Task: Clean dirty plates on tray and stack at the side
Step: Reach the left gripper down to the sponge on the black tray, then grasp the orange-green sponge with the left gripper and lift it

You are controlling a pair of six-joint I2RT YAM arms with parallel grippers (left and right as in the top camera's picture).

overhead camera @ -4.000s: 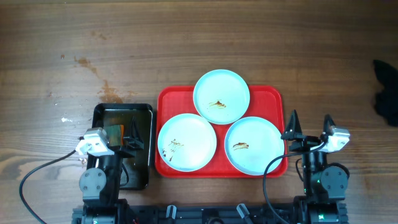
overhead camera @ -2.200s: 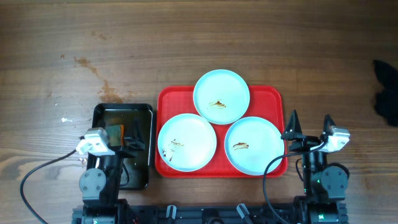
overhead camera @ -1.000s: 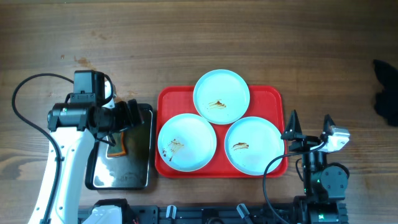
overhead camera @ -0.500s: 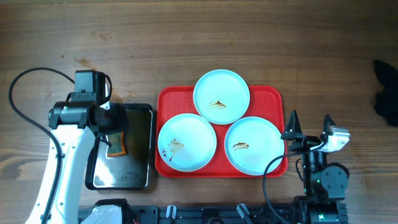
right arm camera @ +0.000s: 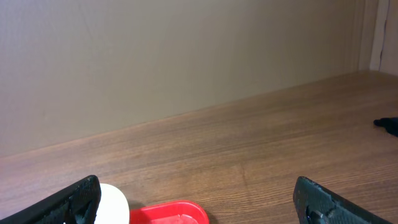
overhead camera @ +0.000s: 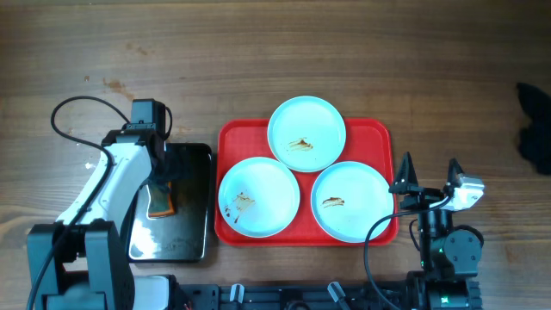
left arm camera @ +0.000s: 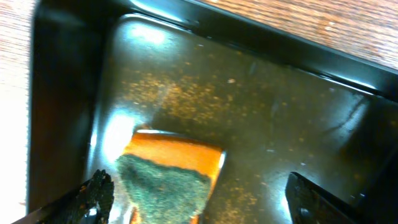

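The orange end of the sponge should stick out free to wipe the dirty plates, so the left gripper will next grab the sponge across its green middle (overhead camera: pixel 158 199) (left arm camera: pixel 163 188).
Three pale blue-white plates with brown smears lie on the red tray (overhead camera: pixel 379 134): one at the back (overhead camera: pixel 306 133), one front left (overhead camera: pixel 258 196), one front right (overhead camera: pixel 351 201). My left gripper (overhead camera: pixel 161 176) hangs over the black tray (overhead camera: pixel 191 215) to the left. In the left wrist view it (left arm camera: pixel 202 202) is open, with an orange and green sponge (left arm camera: pixel 168 171) lying between the jaws, nearer the left fingertip (left arm camera: pixel 96 193). My right gripper (overhead camera: pixel 428 176) is open and empty just right of the red tray. The right wrist view (right arm camera: pixel 199 202) shows a plate edge (right arm camera: pixel 112 202) and a tray corner (right arm camera: pixel 174 213).
The black tray's floor is wet and speckled (left arm camera: pixel 261 118). The sponge (overhead camera: pixel 160 202) lies in its left half. A dark object (overhead camera: pixel 534 129) sits at the table's right edge, also in the right wrist view (right arm camera: pixel 388 124). A black cable (overhead camera: pixel 73 116) loops behind the left arm.
My left arm has risen from its rest at the front and swung over the black tray, settling with its open jaws above the sponge. The right arm and the plates have not moved.
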